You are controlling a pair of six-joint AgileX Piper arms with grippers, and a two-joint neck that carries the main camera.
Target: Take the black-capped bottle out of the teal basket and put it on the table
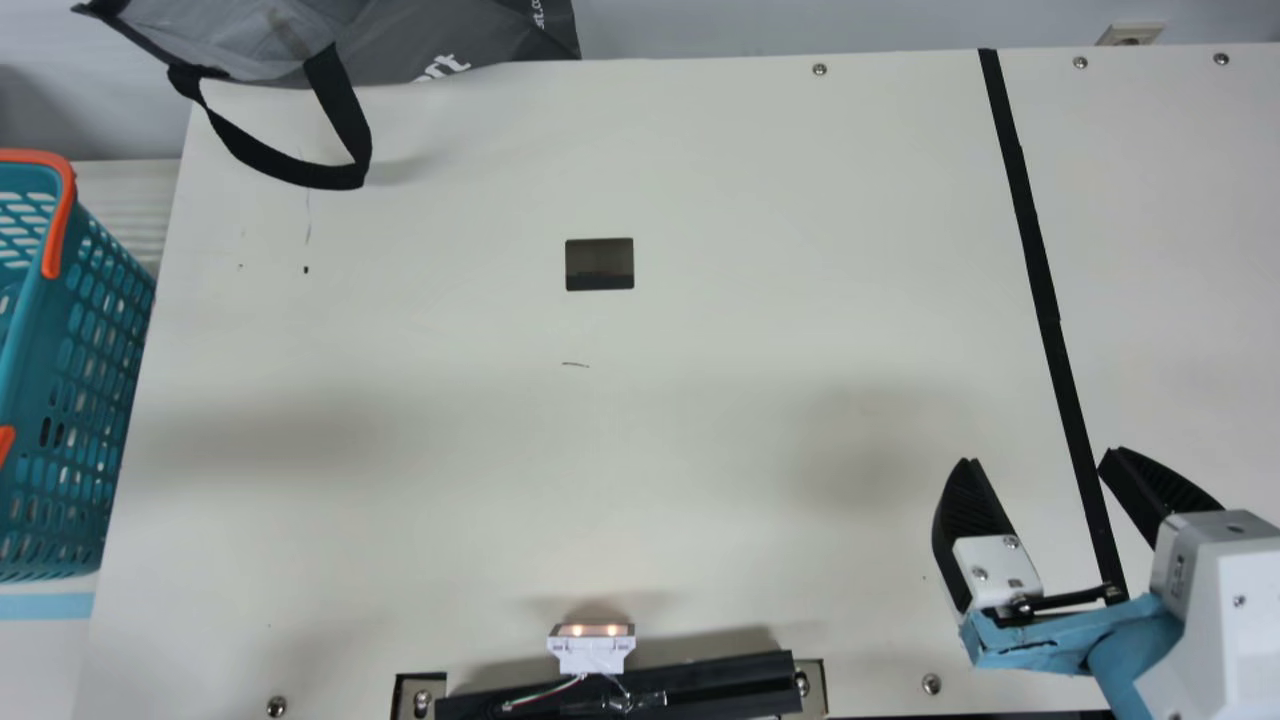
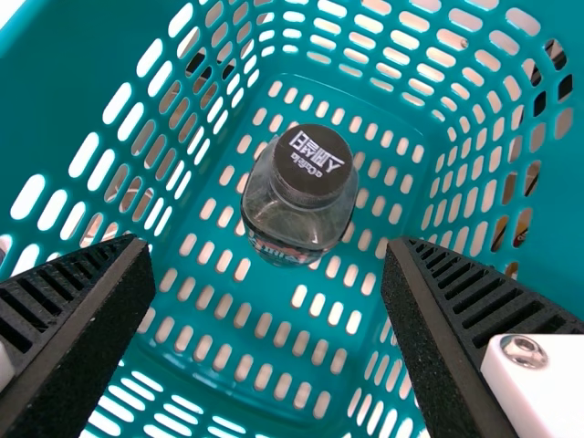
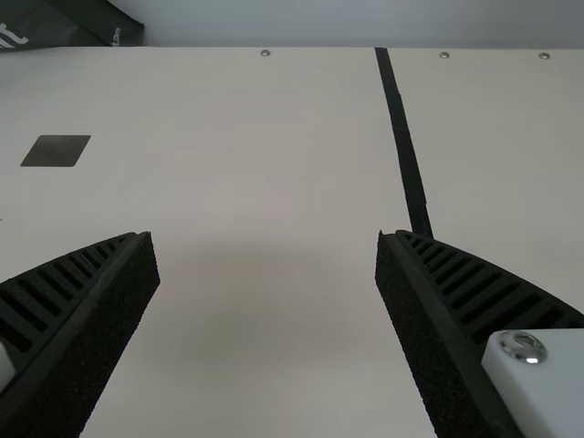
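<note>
My left gripper should next grab the bottle [image 2: 284, 224] by its black cap, to take it out of the teal basket [image 2: 205, 301] and stand it on the tabletop.
In the main view my right gripper [image 1: 1040, 458] stands open over the table's right front, nothing between its fingers; the right wrist view shows this gripper [image 3: 266, 235] spread wide above bare tabletop. The teal basket [image 1: 85, 350] is beside the table's left edge. Inside the basket [image 2: 205, 301] in the left wrist view, the black-capped bottle [image 2: 301, 214] stands upright on the slotted floor, its cap facing the camera. My left gripper [image 2: 269, 242] is open, one finger to each side of the view, and does not touch the bottle.
A grey bag [image 1: 420, 40] with a black strap handle lies at the table's back left. Black tape [image 1: 1040, 270] runs down the right part of the table [image 1: 700, 420]. A small white device [image 1: 591, 650] sits at the front edge, and the basket's walls surround the bottle.
</note>
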